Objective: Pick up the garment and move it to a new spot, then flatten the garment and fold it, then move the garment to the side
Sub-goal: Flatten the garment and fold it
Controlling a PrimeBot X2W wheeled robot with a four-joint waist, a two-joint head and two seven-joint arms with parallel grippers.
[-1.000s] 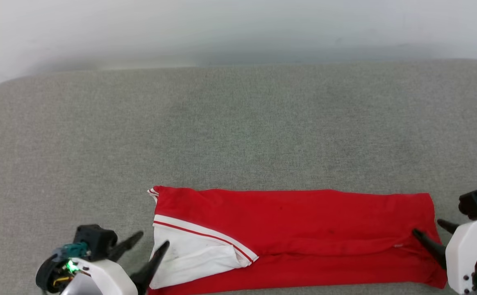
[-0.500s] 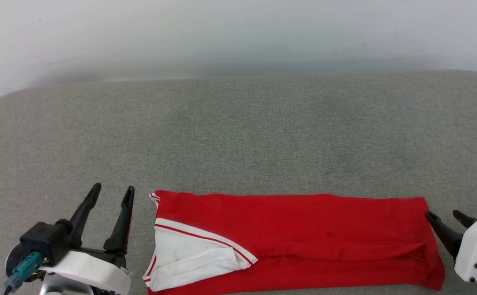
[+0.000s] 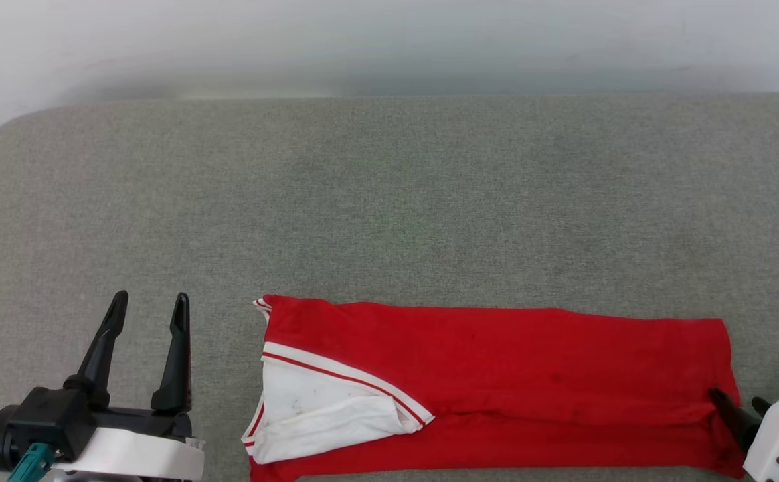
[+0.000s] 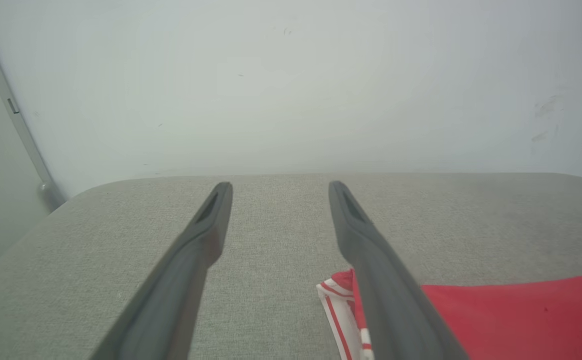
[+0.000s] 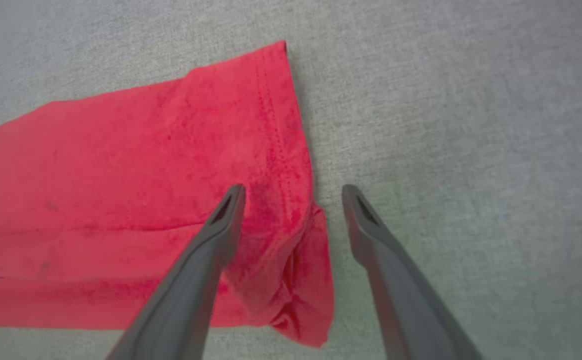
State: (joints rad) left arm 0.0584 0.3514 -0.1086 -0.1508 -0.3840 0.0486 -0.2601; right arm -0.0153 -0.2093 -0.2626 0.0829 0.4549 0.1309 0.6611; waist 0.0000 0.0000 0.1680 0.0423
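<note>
The garment (image 3: 507,361) is still a long strip and needs another fold, so my right gripper should grab its hem end next.
The garment (image 3: 496,375) lies folded into a long red strip near the front edge of the grey cushion (image 3: 389,201), a white sleeve with red-and-white trim (image 3: 322,415) folded over its left end. No lettering is visible. My left gripper (image 3: 150,304) stands open left of the garment, apart from it, fingers pointing away from me; its wrist view shows the striped corner (image 4: 338,300) beside the right finger. My right gripper (image 3: 737,400) is open at the garment's right hem (image 5: 291,165), one finger over the red cloth, the other over the cushion.
A pale wall (image 3: 389,40) rises behind the cushion. The cushion's rounded far-left corner (image 4: 71,200) drops off beside a wall seam. Bare grey fabric stretches behind the garment.
My left gripper has drawn away from the white sleeve and turned upright, standing left of the garment. My right gripper has dropped toward the lower right corner. The head camera shifted slightly.
</note>
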